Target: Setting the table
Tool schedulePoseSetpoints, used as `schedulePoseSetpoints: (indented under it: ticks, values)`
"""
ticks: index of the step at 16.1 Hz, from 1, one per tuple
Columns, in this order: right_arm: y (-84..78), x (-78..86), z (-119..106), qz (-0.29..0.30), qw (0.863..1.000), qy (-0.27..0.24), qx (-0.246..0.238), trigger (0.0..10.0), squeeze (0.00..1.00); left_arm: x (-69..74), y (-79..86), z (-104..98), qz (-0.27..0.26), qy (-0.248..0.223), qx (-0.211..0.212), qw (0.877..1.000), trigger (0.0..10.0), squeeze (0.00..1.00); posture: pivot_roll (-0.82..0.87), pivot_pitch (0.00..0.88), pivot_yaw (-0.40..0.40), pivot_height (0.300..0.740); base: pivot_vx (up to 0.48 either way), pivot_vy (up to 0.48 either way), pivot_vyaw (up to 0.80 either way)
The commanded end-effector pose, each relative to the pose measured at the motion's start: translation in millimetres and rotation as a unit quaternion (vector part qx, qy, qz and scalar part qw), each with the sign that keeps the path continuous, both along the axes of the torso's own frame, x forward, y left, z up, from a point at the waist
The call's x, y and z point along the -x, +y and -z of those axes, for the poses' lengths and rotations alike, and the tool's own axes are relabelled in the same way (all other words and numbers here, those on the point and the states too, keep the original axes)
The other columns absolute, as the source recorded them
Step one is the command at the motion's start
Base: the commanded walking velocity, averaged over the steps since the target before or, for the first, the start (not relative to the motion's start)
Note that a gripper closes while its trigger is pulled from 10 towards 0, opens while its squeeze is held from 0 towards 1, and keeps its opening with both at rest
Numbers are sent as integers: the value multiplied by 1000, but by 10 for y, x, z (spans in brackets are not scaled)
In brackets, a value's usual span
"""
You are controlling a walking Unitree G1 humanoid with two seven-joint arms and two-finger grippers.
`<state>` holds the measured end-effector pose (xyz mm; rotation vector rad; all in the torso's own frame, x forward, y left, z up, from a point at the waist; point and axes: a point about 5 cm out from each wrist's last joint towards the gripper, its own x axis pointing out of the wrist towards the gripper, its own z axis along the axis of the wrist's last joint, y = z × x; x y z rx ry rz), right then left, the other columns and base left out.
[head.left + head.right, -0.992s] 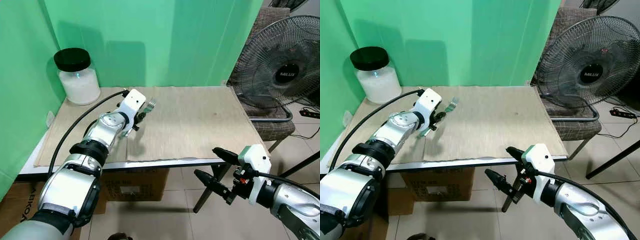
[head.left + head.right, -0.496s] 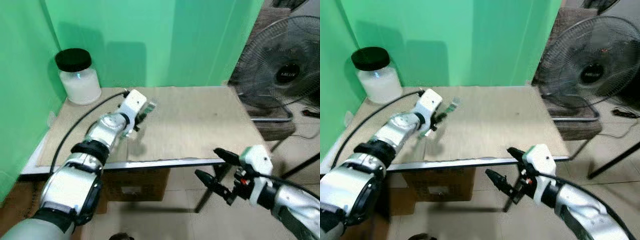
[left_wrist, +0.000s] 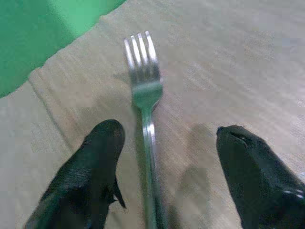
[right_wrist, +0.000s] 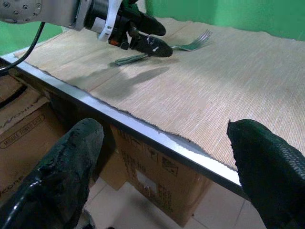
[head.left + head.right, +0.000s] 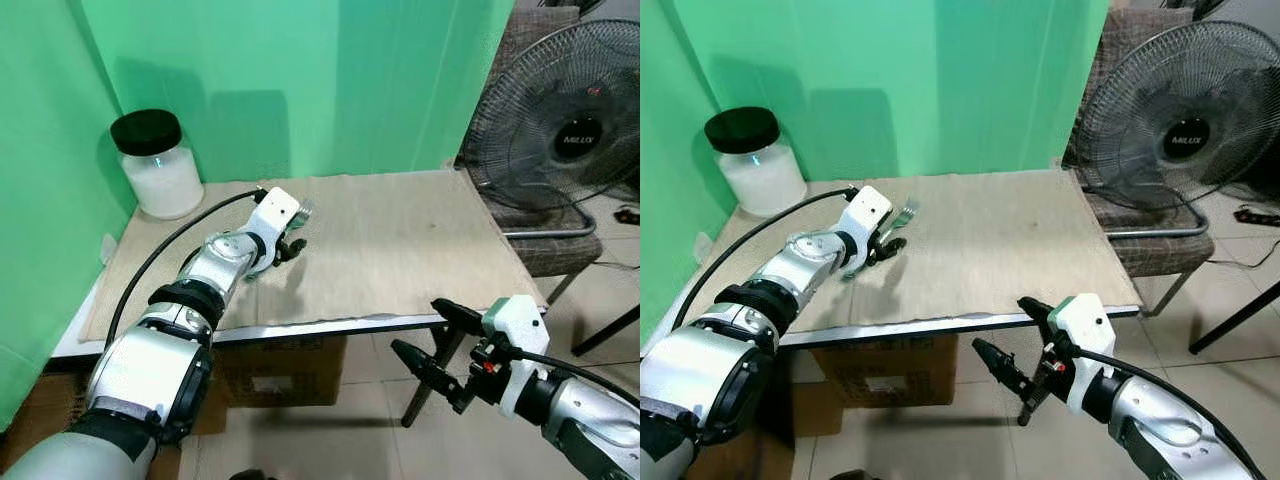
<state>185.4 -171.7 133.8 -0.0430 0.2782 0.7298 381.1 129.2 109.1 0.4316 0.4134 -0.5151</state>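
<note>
The fork's pointed teeth lie on the placemat, so my left gripper should pick up the fork by its slim handle (image 3: pixel 151 171) next.
A silver fork (image 3: pixel 144 102) lies on the beige woven placemat (image 5: pixel 400 250), tines pointing toward the green backdrop. My left gripper (image 5: pixel 283 246) sits low over the fork's handle, open, with one black finger (image 3: pixel 97 157) on each side of it and neither touching it. The tines (image 5: pixel 906 210) stick out beyond the fingers. My right gripper (image 5: pixel 432 338) is held open just in front of the table's front edge, a little above the tabletop's height, off to the right, with nothing between its fingers (image 4: pixel 271 176).
A glass jar (image 5: pixel 158 165) with white contents and a black lid stands at the table's back left. A large black fan (image 5: pixel 565 115) stands right of the table. A cardboard box (image 5: pixel 280 365) sits under it. The metal front edge (image 5: pixel 330 323) runs across.
The camera has shifted a little. My left gripper has come down closer to the placemat, and the fork now rests on it between open fingers. The right arm has stayed put.
</note>
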Motion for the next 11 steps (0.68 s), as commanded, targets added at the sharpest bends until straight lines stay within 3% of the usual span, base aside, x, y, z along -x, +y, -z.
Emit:
schedulePoseSetpoints:
  ticks: [1, 2, 6, 10, 11]
  values:
    - [-4, 4, -49, 2, 1000, -9, 1, 10000, 0, -45, -1, -84, -1, -13, -9, 1000, 10000, 47, -187, 0, 60, 740, 0, 0, 0]
    - [-5, 3, -54, 3, 1000, -11, 1, 10000, 0, -50, 22, -86, -14, -15, -5, 1000, 10000, 0, -195, 0, 64, 740, 0, 0, 0]
    - [18, -9, -59, 1, 1000, -11, 0, 10000, 0, 13, 28, 40, -34, 29, 54, 998, 10000, 0, -198, 0, 61, 740, 0, 0, 0]
    - [16, 0, -60, -3, 1000, -10, 2, 10000, 0, 44, 125, 124, -64, 43, 26, 997, 9882, 0, -202, 0, 57, 740, 0, 0, 0]
    - [13, 10, -61, -5, 1000, -8, 3, 10000, 0, 48, 172, 139, -78, 45, 17, 996, 8706, 0, -204, 0, 56, 740, 0, 0, 0]
